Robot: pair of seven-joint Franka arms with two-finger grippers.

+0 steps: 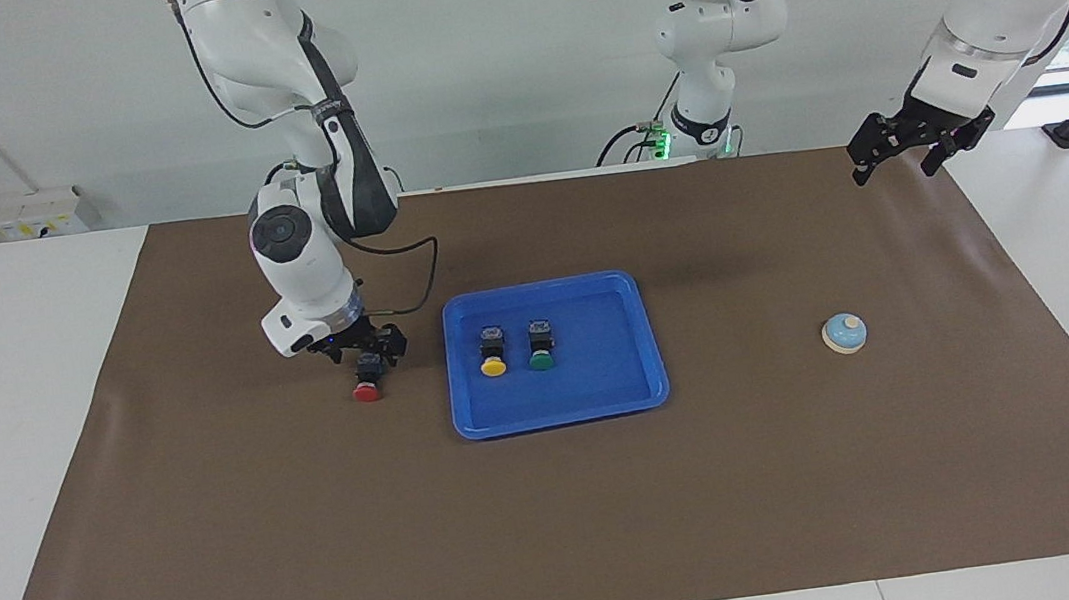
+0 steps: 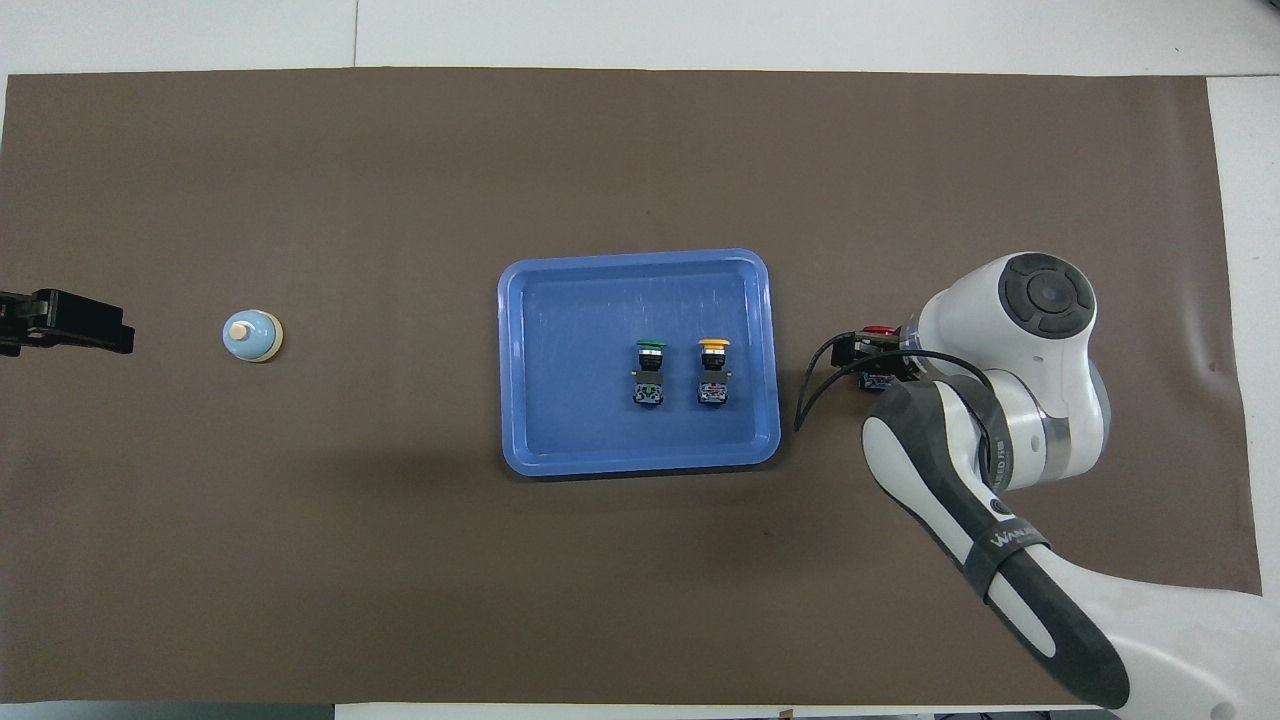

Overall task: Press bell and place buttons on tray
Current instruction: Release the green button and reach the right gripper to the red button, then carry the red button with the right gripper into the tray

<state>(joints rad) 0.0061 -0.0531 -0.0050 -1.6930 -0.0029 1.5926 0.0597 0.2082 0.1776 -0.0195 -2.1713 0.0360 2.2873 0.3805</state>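
Observation:
My right gripper's fingers are still above the red button's black body and closing now would miss the button, so it is time to lower further before closing on it.
The blue tray (image 1: 563, 417) (image 2: 640, 462) lies mid-mat and holds two buttons side by side, one yellow (image 1: 493, 355) (image 2: 713, 372), one green (image 1: 540, 348) (image 2: 650, 372). The red button (image 1: 367, 391) (image 2: 878, 330) lies on the mat beside the tray, toward the right arm's end. My right gripper (image 1: 368, 357) (image 2: 875, 365) is low over the red button's black body, open, with a finger on each side of it. The light-blue bell (image 1: 844, 333) (image 2: 251, 335) stands toward the left arm's end. My left gripper (image 1: 910, 146) (image 2: 60, 322) waits open, raised over the mat's edge.
A brown mat (image 1: 559, 519) covers most of the white table (image 1: 3, 401). The right arm's black cable (image 1: 414, 304) loops just above the mat, between its wrist and the tray's corner.

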